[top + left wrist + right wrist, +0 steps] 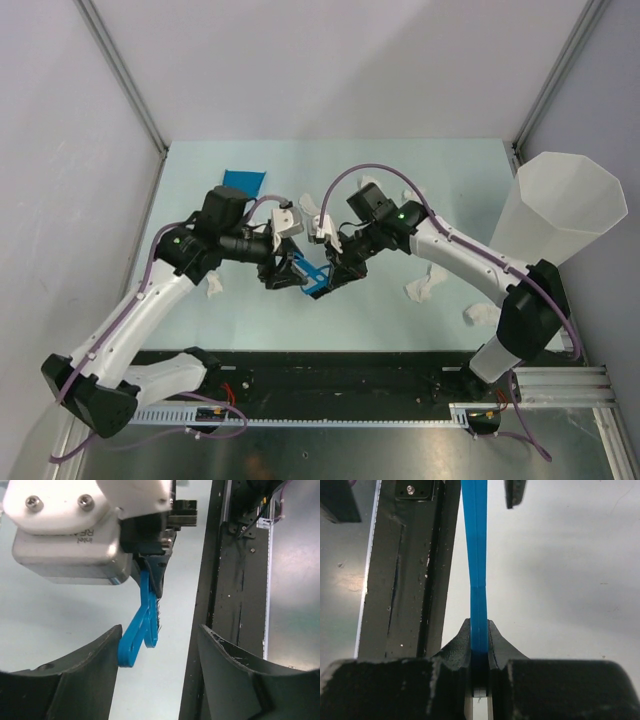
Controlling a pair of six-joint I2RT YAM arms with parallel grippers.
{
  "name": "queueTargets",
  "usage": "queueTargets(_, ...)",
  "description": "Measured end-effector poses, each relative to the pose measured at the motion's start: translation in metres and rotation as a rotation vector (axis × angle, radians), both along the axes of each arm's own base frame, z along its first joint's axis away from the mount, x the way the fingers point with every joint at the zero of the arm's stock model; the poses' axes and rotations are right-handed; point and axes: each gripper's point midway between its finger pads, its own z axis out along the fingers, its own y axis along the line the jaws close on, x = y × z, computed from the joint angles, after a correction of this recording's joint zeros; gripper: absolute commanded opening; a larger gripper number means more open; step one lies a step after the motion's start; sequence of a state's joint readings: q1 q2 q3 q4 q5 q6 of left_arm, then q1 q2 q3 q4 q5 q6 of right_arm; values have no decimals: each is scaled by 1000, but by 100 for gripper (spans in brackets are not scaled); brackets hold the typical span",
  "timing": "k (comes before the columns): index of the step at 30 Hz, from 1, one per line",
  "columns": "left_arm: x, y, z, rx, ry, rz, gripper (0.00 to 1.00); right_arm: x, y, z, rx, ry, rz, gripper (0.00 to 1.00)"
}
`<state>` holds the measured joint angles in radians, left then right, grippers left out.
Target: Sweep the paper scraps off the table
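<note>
My left gripper is to grab the blue brush by its looped end [302,266] [133,641] next, so that the bristles stay free and the brush can sweep.
In the top view both arms meet over the middle of the mint-green table [440,165]. My right gripper [328,280] is shut on the head of a blue brush [314,281]; in the right wrist view its jaws [479,627] pinch the blue head, seen edge-on [476,555]. My left gripper [290,272] stands open right beside it. In the left wrist view the brush's looped end [141,627] hangs between the spread fingers of my left gripper [159,630], close to the left finger [95,665]. White paper scraps lie at the left [213,285], at the right [425,285] and near the right base [480,313].
A tall white faceted bin [555,210] stands at the right edge. A blue dustpan [243,180] lies at the back left, with more paper scraps [372,184] at the back. The black rail strip [330,375] runs along the table's front edge.
</note>
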<state>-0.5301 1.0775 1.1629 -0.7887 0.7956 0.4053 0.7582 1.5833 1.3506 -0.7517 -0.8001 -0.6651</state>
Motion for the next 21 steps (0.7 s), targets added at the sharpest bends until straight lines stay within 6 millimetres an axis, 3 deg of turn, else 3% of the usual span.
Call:
queueTargets(8, 7, 1, -19, 57, 34, 7, 38, -7, 1, -10, -37, 21, 31, 0)
queueTargets(13, 3, 1, -22, 68, 34, -9, 35, -8, 3, -8, -39, 17, 38, 0)
queueTargets(15, 2, 1, -25, 74, 36, -17, 25, -8, 4, -6, -35, 13, 39, 0)
queueTargets(17, 1, 1, -28, 80, 39, -21, 2, -7, 4, -6, -33, 11, 39, 0)
queueTargets(21, 0, 2, -30, 88, 38, -25, 0, -8, 4, -6, -38, 9, 39, 0)
